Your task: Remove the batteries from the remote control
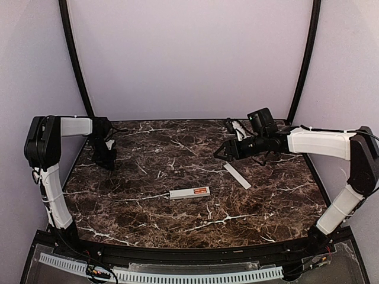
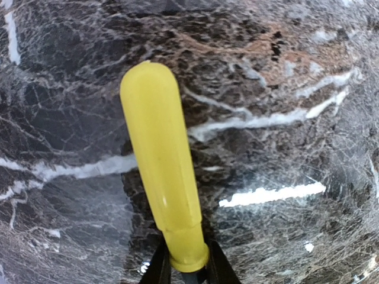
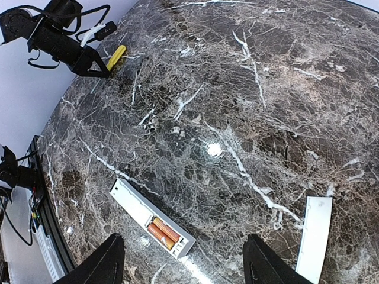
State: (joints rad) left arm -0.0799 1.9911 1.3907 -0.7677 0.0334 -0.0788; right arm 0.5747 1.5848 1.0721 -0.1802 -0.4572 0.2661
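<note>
My left gripper would raise the yellow stick (image 2: pixel 159 156) off the table if I lifted the gripper now, because it is pinching the dark neck below the yellow collar (image 2: pixel 194 276).
The white remote control (image 1: pixel 189 193) lies back-up near the table's middle. Its open recess holds the two orange batteries (image 1: pixel 201 190), side by side. In the right wrist view the remote (image 3: pixel 151 218) and batteries (image 3: pixel 163 232) lie between the fingertips, well below them. My right gripper (image 3: pixel 185 263) is open and empty, hovering above the table at the right (image 1: pixel 221 151). My left gripper (image 2: pixel 188 273) is shut on a yellow stick (image 2: pixel 159 156) at the far left (image 1: pixel 108 158), close over the table.
A thin flat white strip (image 1: pixel 237 176) lies right of the remote; it also shows in the right wrist view (image 3: pixel 314 236). The dark marble table (image 1: pixel 148 177) has a raised black front edge. Purple walls close the back and sides.
</note>
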